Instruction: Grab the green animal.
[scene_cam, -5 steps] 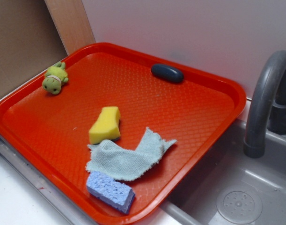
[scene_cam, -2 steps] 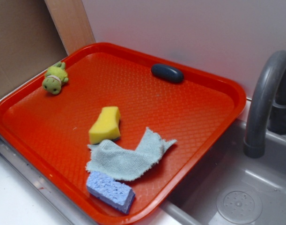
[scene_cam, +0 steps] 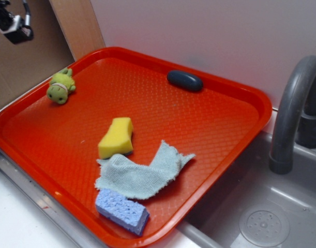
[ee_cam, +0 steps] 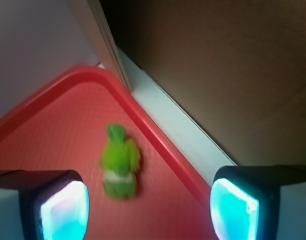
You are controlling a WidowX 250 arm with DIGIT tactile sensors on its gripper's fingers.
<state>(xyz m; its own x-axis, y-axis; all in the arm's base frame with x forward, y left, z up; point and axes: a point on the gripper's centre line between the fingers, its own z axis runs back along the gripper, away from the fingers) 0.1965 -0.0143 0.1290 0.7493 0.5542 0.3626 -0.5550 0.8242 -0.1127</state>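
I need to grab the green animal by its fuzzy yellow-green body (scene_cam: 64, 80) next, to lift it off the red tray.
The green animal (scene_cam: 60, 87), a small yellow-green plush with a pale band, lies on the red tray (scene_cam: 209, 129) near its far left corner. My gripper (scene_cam: 12, 27) has come into the exterior view at the top left, high above and to the left of the toy. In the wrist view the green animal (ee_cam: 120, 162) shows blurred below, between and beyond my two fingers. My gripper (ee_cam: 148, 207) is open and empty, its jaws wide apart.
On the tray lie a yellow sponge (scene_cam: 116, 137), a pale blue cloth (scene_cam: 142, 173), a blue sponge (scene_cam: 121, 211) and a dark oval soap (scene_cam: 184, 80). A grey sink (scene_cam: 261, 217) with a faucet (scene_cam: 292, 113) is at the right. A wooden panel (scene_cam: 77, 23) and brown wall stand behind the tray.
My gripper has entered the exterior view at the top left; it was out of view before. The toy and the other things have not moved.
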